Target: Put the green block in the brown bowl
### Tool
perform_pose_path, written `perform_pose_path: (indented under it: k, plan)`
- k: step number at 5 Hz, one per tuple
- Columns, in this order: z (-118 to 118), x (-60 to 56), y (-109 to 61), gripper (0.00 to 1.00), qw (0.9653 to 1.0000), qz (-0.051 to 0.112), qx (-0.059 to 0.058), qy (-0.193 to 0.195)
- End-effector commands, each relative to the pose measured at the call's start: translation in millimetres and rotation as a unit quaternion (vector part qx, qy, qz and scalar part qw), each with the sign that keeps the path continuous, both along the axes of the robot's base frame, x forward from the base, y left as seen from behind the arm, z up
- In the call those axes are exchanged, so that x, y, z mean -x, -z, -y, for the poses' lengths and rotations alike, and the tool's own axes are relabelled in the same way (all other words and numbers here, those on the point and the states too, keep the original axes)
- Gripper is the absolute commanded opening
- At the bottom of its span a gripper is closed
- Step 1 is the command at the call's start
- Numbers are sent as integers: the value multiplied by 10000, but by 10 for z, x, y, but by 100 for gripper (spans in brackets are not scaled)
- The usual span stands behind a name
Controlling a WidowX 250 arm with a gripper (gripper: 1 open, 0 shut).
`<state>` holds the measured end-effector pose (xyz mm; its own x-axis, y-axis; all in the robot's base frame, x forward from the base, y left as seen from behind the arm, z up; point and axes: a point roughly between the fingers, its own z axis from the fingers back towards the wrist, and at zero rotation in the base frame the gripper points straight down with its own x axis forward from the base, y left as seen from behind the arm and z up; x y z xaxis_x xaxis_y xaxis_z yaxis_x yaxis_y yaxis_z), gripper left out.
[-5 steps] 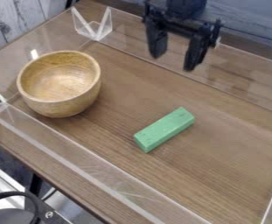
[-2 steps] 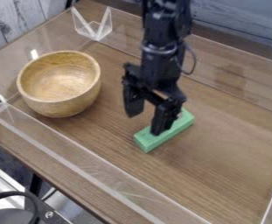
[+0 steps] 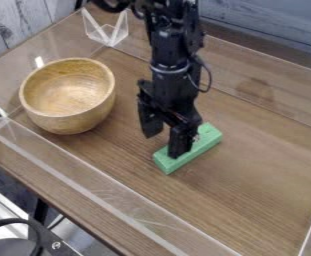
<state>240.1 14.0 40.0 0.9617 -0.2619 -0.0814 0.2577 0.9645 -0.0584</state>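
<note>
Next, my gripper grabs the green block by its long sides to put it in the brown bowl.
The green block lies flat on the wooden table, right of centre, running diagonally. My gripper points straight down over the block's near-left part, open, with one finger on the block's left side and the other in front of its middle. Nothing is gripped; whether the fingertips touch the block cannot be told. The brown bowl stands upright at the left, holding nothing, well apart from the gripper.
A clear plastic wall runs along the table's front and left edges. A small clear stand sits at the back left corner. Bare wood lies between the bowl and the block.
The gripper has come down from the back right and moved forward, so it now stands low over the block. It stayed open. Block and bowl have not moved.
</note>
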Motion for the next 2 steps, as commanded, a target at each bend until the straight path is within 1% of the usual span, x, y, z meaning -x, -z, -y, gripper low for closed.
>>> perform_pose_path:
  k: [1, 2]
  plan:
    - [-14, -83, -12, 100, 9998, 207, 51, 32]
    - [0, -97, 41, 100, 9997, 229, 103, 58]
